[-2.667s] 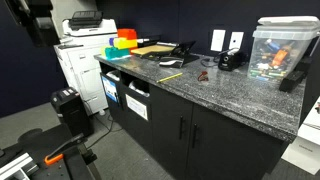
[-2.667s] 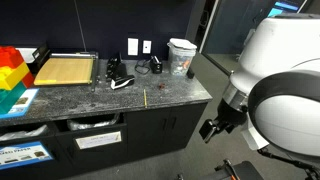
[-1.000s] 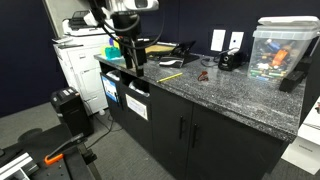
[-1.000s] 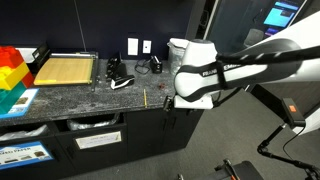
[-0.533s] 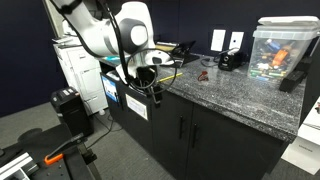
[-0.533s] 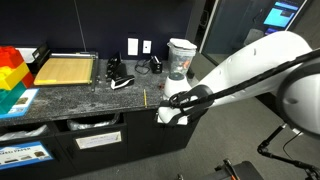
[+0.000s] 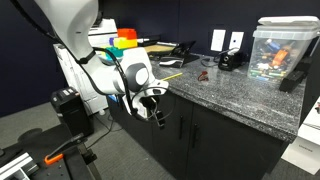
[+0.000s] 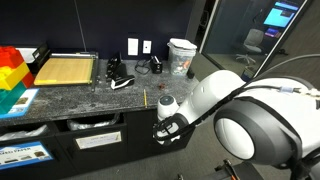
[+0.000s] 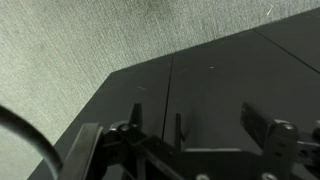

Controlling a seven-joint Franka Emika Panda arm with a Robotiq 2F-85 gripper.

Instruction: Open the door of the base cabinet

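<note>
The gripper will next grab the slim bar handle of the door, with its fingers on either side of the handle, to pull the base cabinet door open.
The base cabinet is long, low and black with a grey granite top; it also shows in the other exterior view. Its door with the bar handle on the right edge sits beside a twin door. My gripper hangs low in front of that door, still well short of its surface. In an exterior view the gripper covers the meeting edges of the doors, with the door partly visible. In the wrist view the gripper is open and a slim bar handle stands between the fingers against the black panel.
Labelled drawer fronts lie beside the doors. A white printer stands at the cabinet's end. A clear plastic bin, coloured toy blocks and small items lie on the top. A black device stands on the floor.
The arm has swung in from high in front of the counter and dropped down the cabinet front. The gripper now sits low, still short of the doors' handles. The door has not moved.
</note>
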